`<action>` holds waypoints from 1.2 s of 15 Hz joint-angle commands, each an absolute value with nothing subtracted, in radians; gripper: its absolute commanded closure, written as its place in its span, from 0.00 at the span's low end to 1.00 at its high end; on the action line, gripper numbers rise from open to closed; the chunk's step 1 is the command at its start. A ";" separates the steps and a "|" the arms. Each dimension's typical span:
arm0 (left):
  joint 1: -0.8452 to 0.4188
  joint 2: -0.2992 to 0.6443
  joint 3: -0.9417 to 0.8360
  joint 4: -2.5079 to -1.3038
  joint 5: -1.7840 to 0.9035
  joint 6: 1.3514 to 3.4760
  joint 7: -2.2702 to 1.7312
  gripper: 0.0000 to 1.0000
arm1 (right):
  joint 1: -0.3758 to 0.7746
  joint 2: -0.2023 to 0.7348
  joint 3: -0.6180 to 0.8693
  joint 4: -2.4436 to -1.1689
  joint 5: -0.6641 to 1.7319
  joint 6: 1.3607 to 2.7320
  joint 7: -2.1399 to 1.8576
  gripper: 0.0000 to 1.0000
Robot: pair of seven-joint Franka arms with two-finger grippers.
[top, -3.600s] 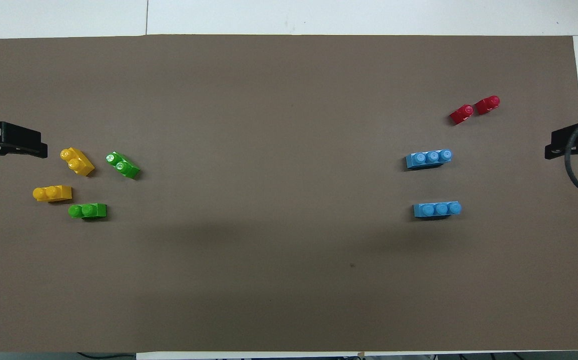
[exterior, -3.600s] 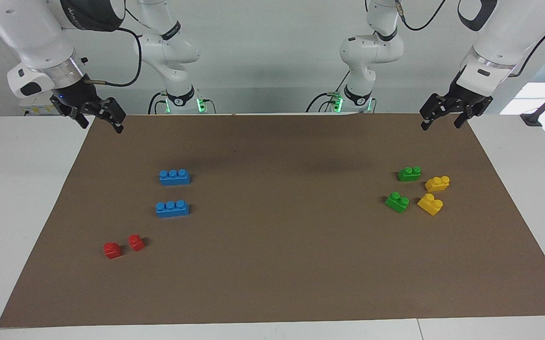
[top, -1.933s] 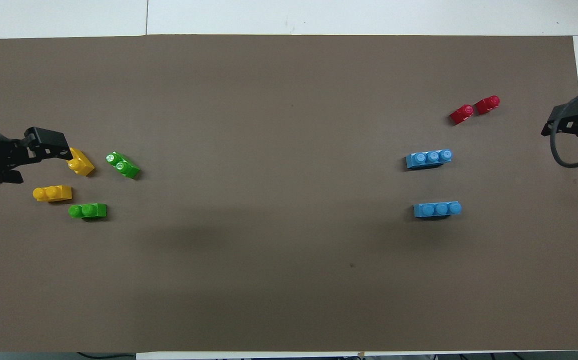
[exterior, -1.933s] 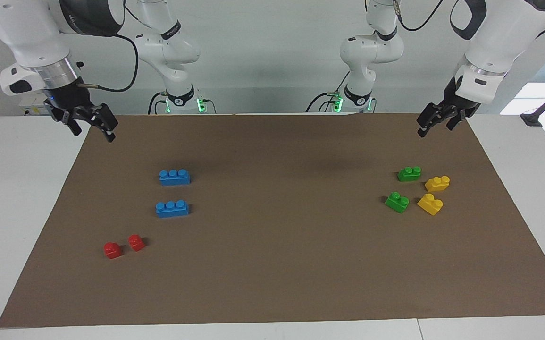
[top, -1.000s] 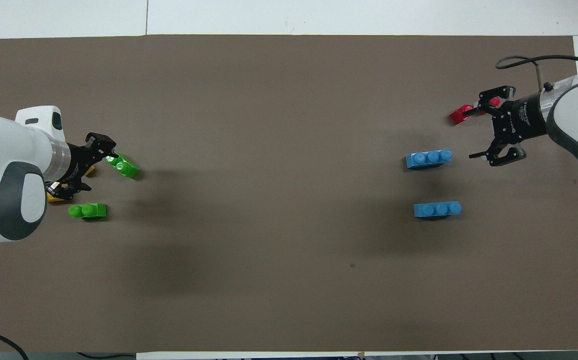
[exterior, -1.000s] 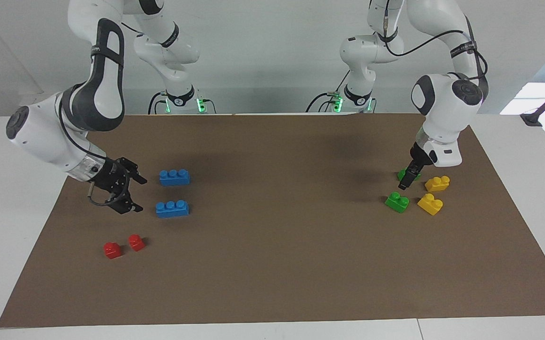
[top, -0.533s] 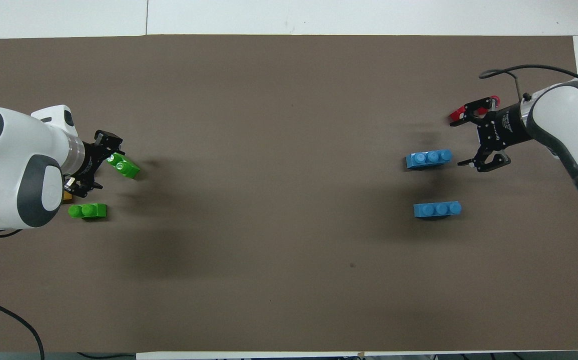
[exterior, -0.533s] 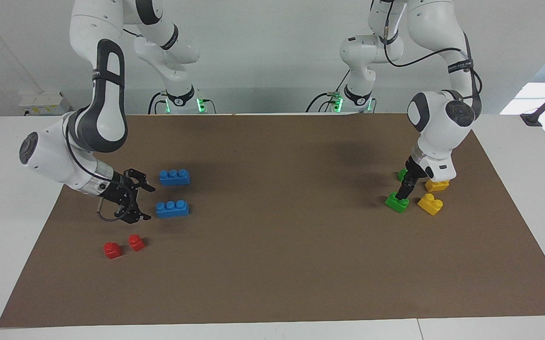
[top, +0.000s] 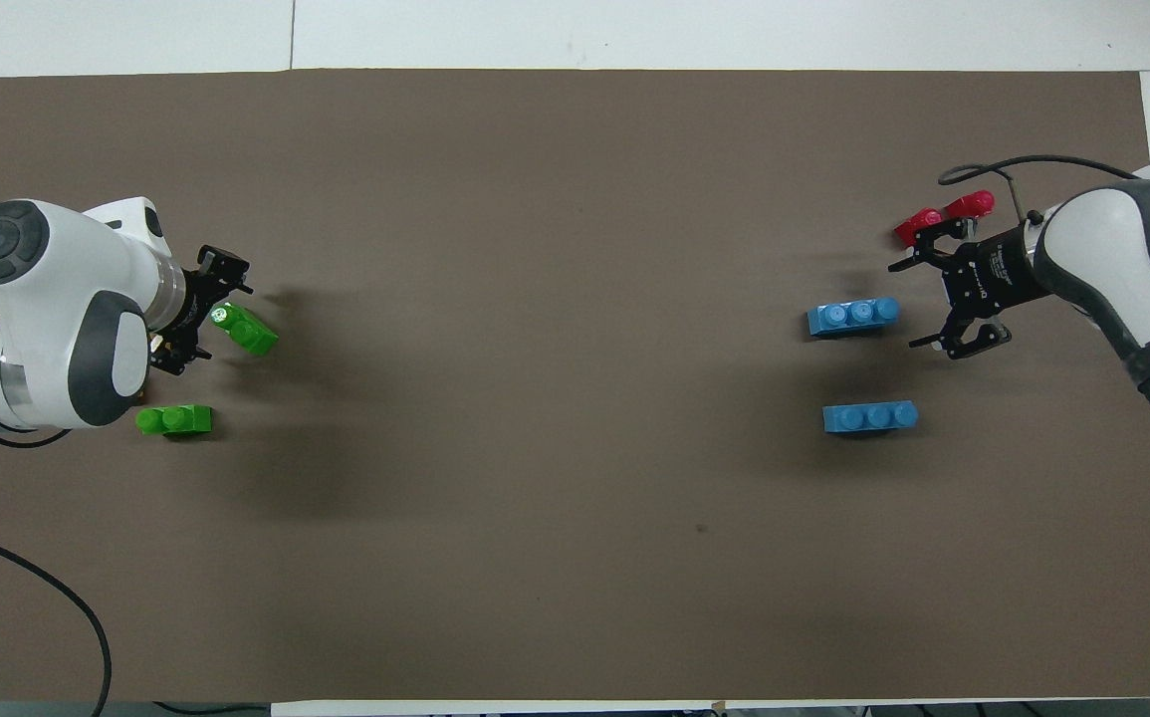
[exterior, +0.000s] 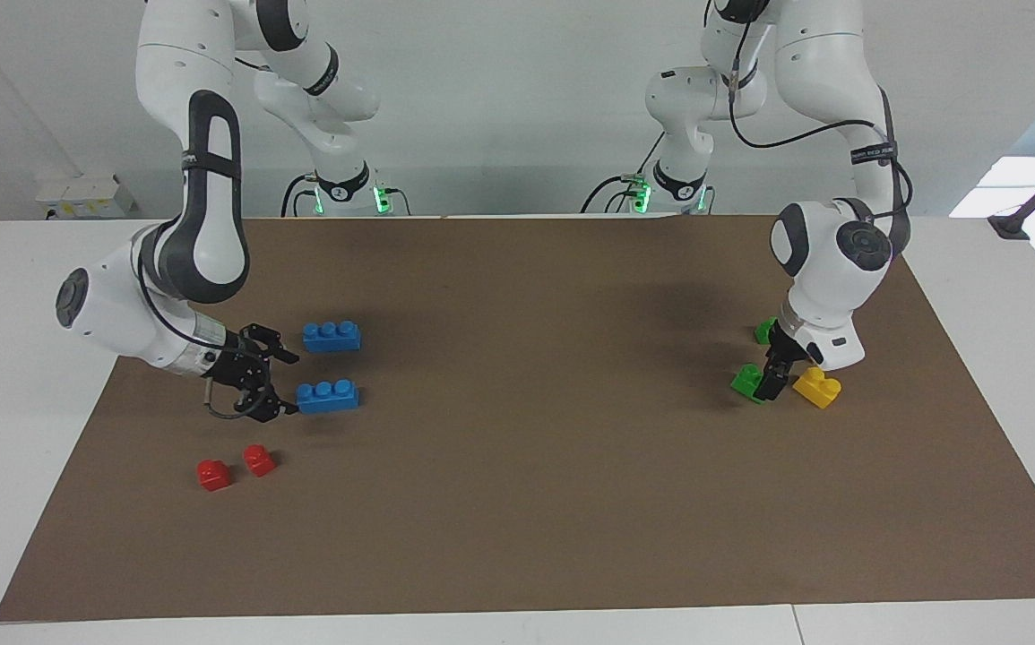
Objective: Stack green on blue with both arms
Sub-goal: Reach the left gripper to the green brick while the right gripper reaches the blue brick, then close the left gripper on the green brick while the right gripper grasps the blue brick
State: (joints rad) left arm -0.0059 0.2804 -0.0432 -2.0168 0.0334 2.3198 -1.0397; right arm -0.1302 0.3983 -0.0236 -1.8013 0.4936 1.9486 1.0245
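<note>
I should grab the blue brick with my right gripper next, by its end nearer the red bricks. Then I can stack green (top: 243, 329) on blue.
Two green bricks lie toward the left arm's end of the table. My left gripper (exterior: 770, 383) is low at the green brick farther from the robots (exterior: 746, 382), fingers open on either side of its end; in the overhead view the gripper (top: 214, 319) meets that brick (top: 248, 332). The other green brick (top: 174, 419) lies free. Two blue bricks lie toward the right arm's end. My right gripper (exterior: 287, 385) is open, low, at the end of the blue brick farther from the robots (exterior: 327, 396), also seen from overhead (top: 853, 317). The nearer blue brick (exterior: 331, 336) lies free.
Two small red bricks (exterior: 228, 468) lie farther from the robots than the right gripper. A yellow brick (exterior: 817, 388) lies right beside the left gripper; a second one is hidden by the left hand. A brown mat (exterior: 526, 448) covers the table.
Both arms have swung in from the table's ends and come down. The left gripper has reached the farther green brick, the right gripper the end of the farther blue brick. No brick has moved.
</note>
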 commanded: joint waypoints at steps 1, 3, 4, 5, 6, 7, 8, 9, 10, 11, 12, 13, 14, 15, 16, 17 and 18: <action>-0.006 0.299 -0.041 -2.005 0.057 2.353 -1.062 0.02 | -0.155 0.408 -0.012 -1.835 0.557 1.980 0.965 0.00; -0.005 0.301 -0.043 -2.011 0.057 2.367 -1.062 0.07 | -0.155 0.416 -0.014 -1.859 0.587 2.015 0.939 0.00; -0.005 0.301 -0.043 -2.013 0.057 2.371 -1.060 0.09 | -0.153 0.417 -0.012 -1.867 0.588 2.032 0.937 0.00; -0.003 0.301 -0.043 -2.014 0.057 2.376 -1.058 0.11 | -0.147 0.422 -0.012 -1.873 0.589 2.043 0.937 0.00; -0.003 0.301 -0.043 -2.019 0.057 2.379 -1.058 0.12 | -0.141 0.425 -0.012 -1.873 0.591 2.048 0.937 0.00; -0.005 0.301 -0.043 -2.023 0.057 2.382 -1.060 0.13 | -0.138 0.428 -0.012 -1.873 0.598 2.049 0.937 0.00; -0.005 0.299 -0.043 -2.029 0.057 2.387 -1.061 0.16 | -0.138 0.431 -0.012 -1.875 0.616 2.051 0.937 0.00; -0.005 0.299 -0.043 -2.032 0.057 2.387 -1.062 0.21 | -0.135 0.431 -0.012 -1.879 0.618 2.060 0.931 0.00; -0.005 0.298 -0.043 -2.037 0.057 2.388 -1.062 0.28 | -0.135 0.431 -0.012 -1.891 0.621 2.077 0.931 0.00; -0.005 0.298 -0.043 -2.042 0.057 2.393 -1.057 0.40 | -0.132 0.430 -0.011 -1.899 0.630 2.094 0.931 0.00; -0.005 0.296 -0.043 -2.048 0.057 2.396 -1.054 0.66 | -0.126 0.430 -0.011 -1.907 0.637 2.105 0.931 0.00; -0.003 0.295 -0.043 -2.048 0.057 2.395 -1.054 0.94 | -0.124 0.428 -0.011 -1.910 0.643 2.108 0.931 0.00; -0.003 0.295 -0.043 -2.048 0.057 2.393 -1.051 1.00 | -0.124 0.428 -0.011 -1.910 0.653 2.106 0.931 0.00; -0.003 0.296 -0.043 -2.048 0.057 2.396 -1.048 1.00 | -0.126 0.426 -0.011 -1.911 0.663 2.105 0.925 0.00; -0.003 0.295 -0.043 -2.045 0.057 2.392 -1.046 1.00 | -0.126 0.426 -0.011 -1.911 0.670 2.103 0.917 0.00; -0.003 0.295 -0.043 -2.042 0.057 2.391 -1.042 1.00 | -0.124 0.426 -0.011 -1.913 0.673 2.103 0.916 0.02; -0.003 0.296 -0.043 -2.037 0.055 2.388 -1.043 1.00 | -0.126 0.425 -0.011 -1.913 0.675 2.092 0.902 0.22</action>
State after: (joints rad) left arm -0.0059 0.2959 -0.0433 -2.0335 0.0358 2.3698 -1.0403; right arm -0.1235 0.4338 -0.0114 -1.8942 0.6432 2.0849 0.9506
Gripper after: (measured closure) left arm 0.656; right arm 0.018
